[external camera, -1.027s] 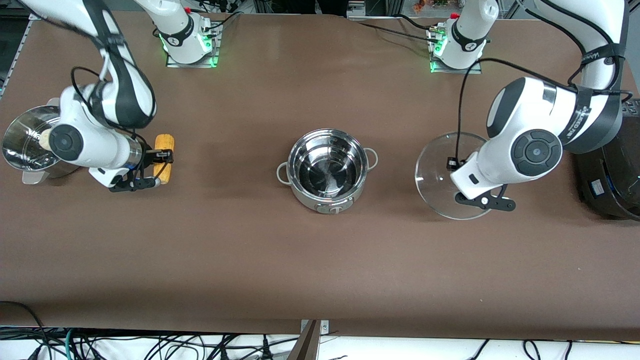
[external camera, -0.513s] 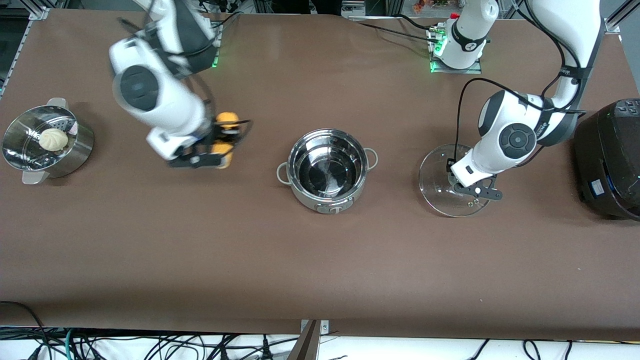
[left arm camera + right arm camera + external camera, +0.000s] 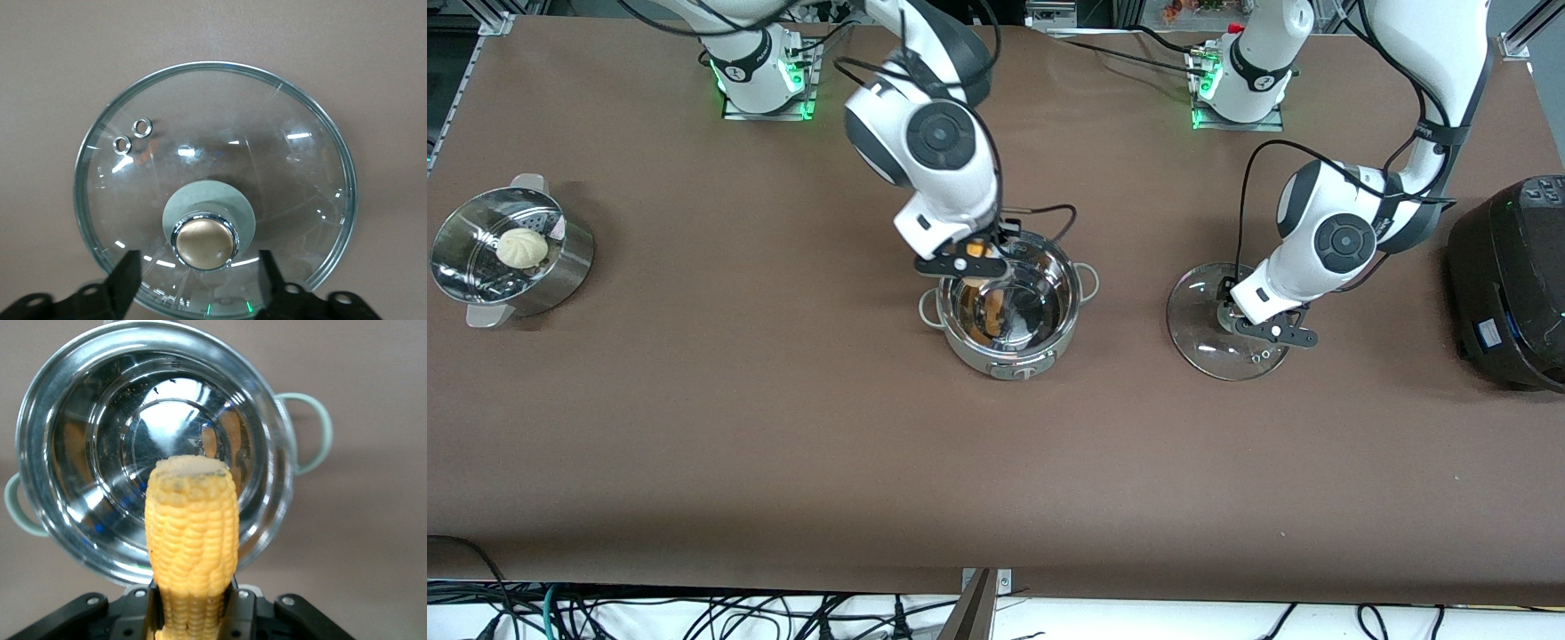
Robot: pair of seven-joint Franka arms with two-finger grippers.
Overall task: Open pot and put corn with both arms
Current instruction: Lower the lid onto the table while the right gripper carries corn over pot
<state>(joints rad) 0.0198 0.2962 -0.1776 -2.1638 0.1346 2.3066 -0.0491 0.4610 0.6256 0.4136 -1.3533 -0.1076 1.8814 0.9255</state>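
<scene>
The corn cob is hanging high above the steel pot's rim (image 3: 1064, 279) (image 3: 270, 440), so the robot's right hand should lower the corn cob into the pot before letting go of it.
The steel pot (image 3: 1009, 302) stands open in the middle of the table; the right wrist view shows its bare inside (image 3: 153, 447). My right gripper (image 3: 965, 264) is shut on the yellow corn cob (image 3: 192, 540) and holds it over the pot's rim, at the right arm's end. The glass lid (image 3: 1218, 324) lies on the table beside the pot, toward the left arm's end. My left gripper (image 3: 1258, 327) hovers just over it. In the left wrist view the gripper (image 3: 199, 260) is open, its fingers either side of the tan knob (image 3: 205, 241) and apart from it.
A perforated steel steamer (image 3: 560, 267) with a white bun (image 3: 522, 247) stands at the right arm's end of the table. A big black appliance (image 3: 1507, 280) stands at the left arm's end, close to the left arm's elbow.
My right gripper has carried the corn from beside the steamer across to over the pot. My left arm has come down with the lid, which now lies on the table.
</scene>
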